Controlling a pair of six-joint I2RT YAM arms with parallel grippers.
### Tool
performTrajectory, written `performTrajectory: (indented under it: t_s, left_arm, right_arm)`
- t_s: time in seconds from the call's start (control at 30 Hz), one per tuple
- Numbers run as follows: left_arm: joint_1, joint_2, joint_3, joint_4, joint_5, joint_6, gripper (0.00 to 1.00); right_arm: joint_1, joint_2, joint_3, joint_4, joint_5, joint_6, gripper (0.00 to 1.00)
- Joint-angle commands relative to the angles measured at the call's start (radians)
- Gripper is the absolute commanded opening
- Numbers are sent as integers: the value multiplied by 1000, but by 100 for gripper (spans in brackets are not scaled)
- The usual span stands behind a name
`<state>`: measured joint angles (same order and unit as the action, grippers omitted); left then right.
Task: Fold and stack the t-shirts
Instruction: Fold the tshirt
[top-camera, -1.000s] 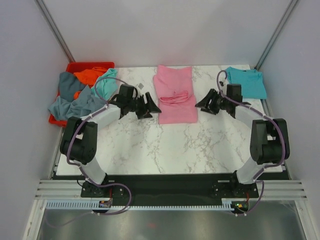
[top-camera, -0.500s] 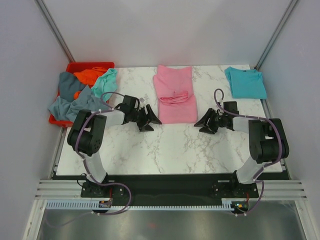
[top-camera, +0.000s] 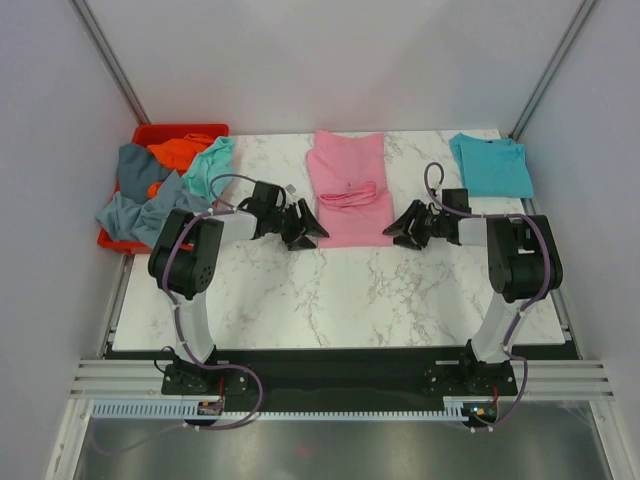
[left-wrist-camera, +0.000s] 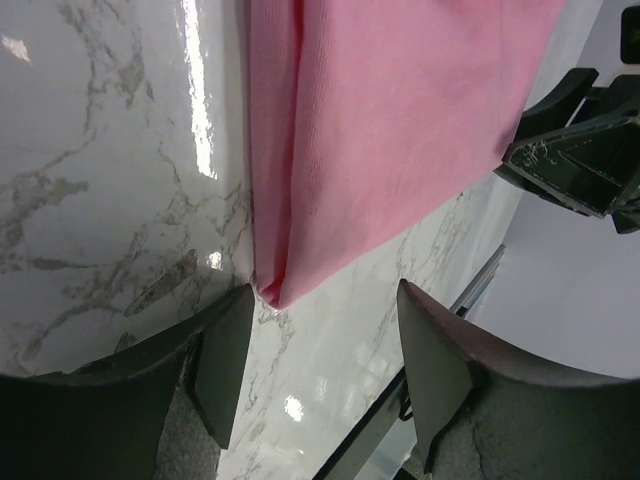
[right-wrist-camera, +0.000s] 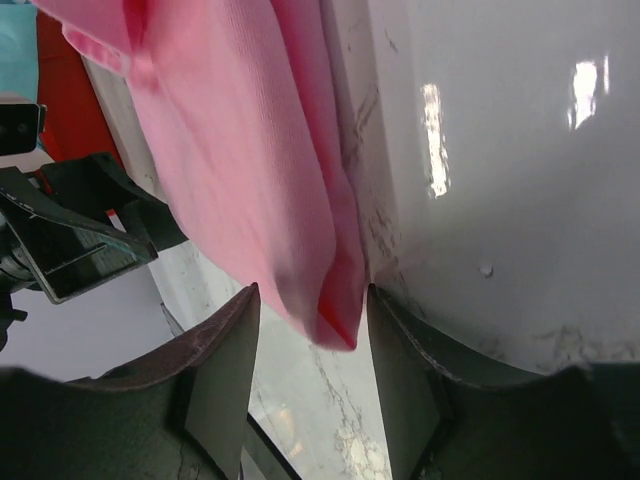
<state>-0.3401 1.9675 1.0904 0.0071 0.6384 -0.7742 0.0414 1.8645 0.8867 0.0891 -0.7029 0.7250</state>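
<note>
My right gripper should next take hold of the pink t-shirt (top-camera: 348, 188) by its near corner (top-camera: 392, 242), opposite the corner at my left gripper. The near edge of the t-shirt will then be folded over.
A pink t-shirt (top-camera: 348, 188), folded lengthwise, lies at the table's centre back. My left gripper (top-camera: 313, 232) is open at its near left corner; in the left wrist view the corner (left-wrist-camera: 285, 285) sits just ahead of the gripper (left-wrist-camera: 320, 345), beside the left jaw. My right gripper (top-camera: 392, 231) is open at the near right corner; in the right wrist view the corner (right-wrist-camera: 335, 320) lies between the jaws of the gripper (right-wrist-camera: 312, 345). A teal t-shirt (top-camera: 490, 164) lies folded at the back right. Grey-blue (top-camera: 140, 205), orange (top-camera: 178, 151) and mint (top-camera: 210, 166) shirts are piled at the left.
A red plastic bin (top-camera: 148, 133) holds the shirt pile at the back left, with cloth spilling onto the marble table (top-camera: 340, 290). Grey walls and metal frame posts bound the table on three sides.
Both arms dropped toward the near edge of the pink shirt, then moved inward to its two near corners. The shirts have not moved.
</note>
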Motion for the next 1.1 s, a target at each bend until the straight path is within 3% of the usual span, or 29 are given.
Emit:
performTrajectory:
  t_s: [0.0,0.33,0.9,0.97,1.07]
  left_arm:
    - [-13,40,28,16,-6,-13,67]
    - [-22,48,32,16,-6,-13,67]
    - [-31,25,28,16,-6,-13,67]
    - [-31,24,26,-68,-8,-19,61]
    - [-31,25,28,-68,-6,-17,60]
  right_arm:
    - [3,62,52,18,43,-7,56]
    - [9,102,106,-17,23,2,54]
    - [11,-13,52,-117,8,-36,54]
    - [9,-19,47,-121,9,-36,54]
    - [11,-22,41,-123,11,-38,54]
